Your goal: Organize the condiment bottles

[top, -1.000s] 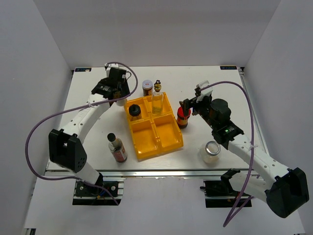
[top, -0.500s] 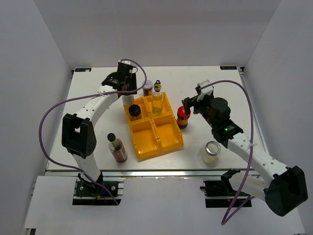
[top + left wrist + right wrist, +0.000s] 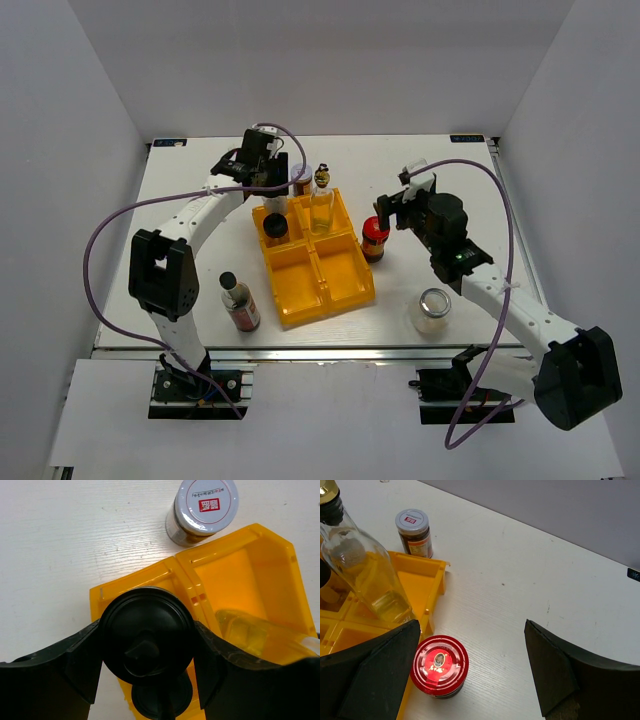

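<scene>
My left gripper should keep holding the black-lidded jar, lower it about 6 cm and move it about 3 cm toward my base before letting go: above the tray's sides, it would fall onto the back compartment.
My left gripper (image 3: 270, 188) is shut on a black-lidded jar (image 3: 146, 632) and holds it above the back left corner of the yellow tray (image 3: 340, 285). A second black-lidded jar (image 3: 275, 228) stands in the back left compartment, just under it (image 3: 161, 700). The tall clear gold-topped bottle (image 3: 321, 200) stands in the back right compartment. The white-lidded jar (image 3: 301, 178) stands behind the tray. My right gripper (image 3: 390, 212) is open, with the red-lidded jar (image 3: 439, 666) on the table by its left finger (image 3: 375, 675). The dark sauce bottle (image 3: 238, 300) and the silver-lidded jar (image 3: 433, 308) stand near the front.
The tray's two front compartments (image 3: 345, 272) hold nothing. The red-lidded jar stands close against the tray's right wall (image 3: 427, 615). The table's back edge and the white walls close in the space.
My left arm has swung right from the table's back left to the tray's back left corner. My right gripper has shifted slightly above the red-lidded jar.
</scene>
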Motion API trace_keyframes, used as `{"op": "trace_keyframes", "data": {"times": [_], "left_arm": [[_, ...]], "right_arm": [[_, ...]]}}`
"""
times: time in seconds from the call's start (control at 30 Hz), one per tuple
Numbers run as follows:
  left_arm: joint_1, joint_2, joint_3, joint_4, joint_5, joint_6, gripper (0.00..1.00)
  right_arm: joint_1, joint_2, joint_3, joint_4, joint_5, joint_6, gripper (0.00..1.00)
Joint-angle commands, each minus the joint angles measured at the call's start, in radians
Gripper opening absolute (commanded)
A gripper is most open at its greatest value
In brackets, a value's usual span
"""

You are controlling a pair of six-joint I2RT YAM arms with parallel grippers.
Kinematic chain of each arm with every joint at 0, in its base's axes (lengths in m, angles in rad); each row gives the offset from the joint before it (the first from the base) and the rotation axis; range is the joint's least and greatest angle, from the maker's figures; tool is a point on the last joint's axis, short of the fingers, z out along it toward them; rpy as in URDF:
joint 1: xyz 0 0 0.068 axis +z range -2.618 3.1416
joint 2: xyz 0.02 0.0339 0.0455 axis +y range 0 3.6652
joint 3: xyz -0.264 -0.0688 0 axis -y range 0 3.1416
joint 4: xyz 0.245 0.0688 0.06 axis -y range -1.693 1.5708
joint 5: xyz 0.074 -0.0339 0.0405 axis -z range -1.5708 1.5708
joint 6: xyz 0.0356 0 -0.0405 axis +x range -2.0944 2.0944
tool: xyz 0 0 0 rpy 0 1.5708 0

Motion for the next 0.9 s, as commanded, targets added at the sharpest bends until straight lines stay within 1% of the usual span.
{"op": "trace_keyframes", "data": {"times": [0.0, 0.1, 0.23, 0.33, 0.47, 0.57, 0.6, 0.63, 0.73, 0.77, 0.87], "left_arm": [[-0.002, -0.022, 0.007, 0.063, 0.042, 0.025, 0.11], [-0.004, -0.014, -0.017, 0.049, 0.025, 0.022, 0.11], [-0.002, -0.034, -0.106, 0.066, 0.016, 0.008, 0.12], [-0.002, -0.045, -0.140, 0.083, 0.034, 0.005, 0.16], [-0.002, -0.014, -0.131, 0.064, 0.022, 0.001, 0.25], [-0.002, 0.001, -0.120, 0.060, 0.022, 0.001, 0.43], [-0.002, 0.004, -0.120, 0.063, 0.022, -0.001, 0.54], [-0.002, 0.004, -0.120, 0.064, 0.025, -0.001, 0.58], [-0.002, 0.004, -0.117, 0.063, 0.024, -0.002, 0.76], [-0.002, 0.003, -0.119, 0.061, 0.025, 0.001, 0.80], [-0.002, -0.005, -0.119, 0.057, 0.019, 0.004, 0.92]], "right_arm": [[-0.011, 0.001, 0.040, 0.025, -0.007, -0.001, 0.89], [-0.017, 0.007, 0.043, 0.032, -0.010, 0.000, 0.89], [-0.037, 0.036, 0.069, 0.037, -0.006, -0.004, 0.89], [-0.056, 0.064, 0.104, 0.040, -0.026, 0.000, 0.89], [-0.074, 0.101, 0.147, 0.054, -0.073, 0.010, 0.89], [-0.096, 0.129, 0.194, 0.058, -0.102, 0.019, 0.89], [-0.111, 0.165, 0.211, 0.055, -0.133, 0.034, 0.89], [-0.122, 0.181, 0.226, 0.052, -0.148, 0.043, 0.89], [-0.171, 0.248, 0.299, 0.045, -0.220, 0.103, 0.90], [-0.182, 0.269, 0.341, 0.040, -0.262, 0.114, 0.89], [-0.203, 0.351, 0.407, 0.009, -0.311, 0.141, 0.89]]}}
